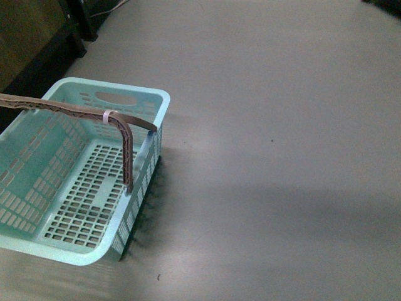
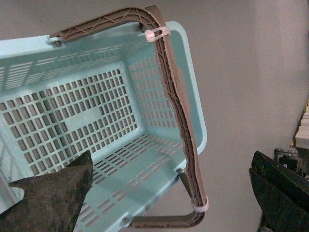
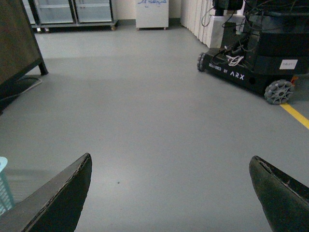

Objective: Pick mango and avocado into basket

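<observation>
The basket needs to come to the mango and avocado, so my left gripper will grab it by its brown handle next.
The pale turquoise basket (image 1: 37, 251) stands on the grey floor at the left of the front view, with nothing inside it. Its brown handle (image 1: 125, 147) with a white band is raised over it. The left wrist view looks down on the same basket (image 2: 195, 111); my left gripper (image 2: 171, 193) hangs open over its rim and handle (image 2: 181, 121), holding nothing. My right gripper (image 3: 169, 193) is open over bare floor, nothing between its fingers, with a sliver of the basket (image 3: 4, 186) at one edge. The mango and the avocado are out of view. Neither arm appears in the front view.
Dark furniture (image 1: 37, 44) stands behind the basket at the far left. In the right wrist view a black wheeled ARX robot base (image 3: 251, 53) sits by a yellow floor line (image 3: 297, 116), with cabinets (image 3: 72, 12) along the far wall.
</observation>
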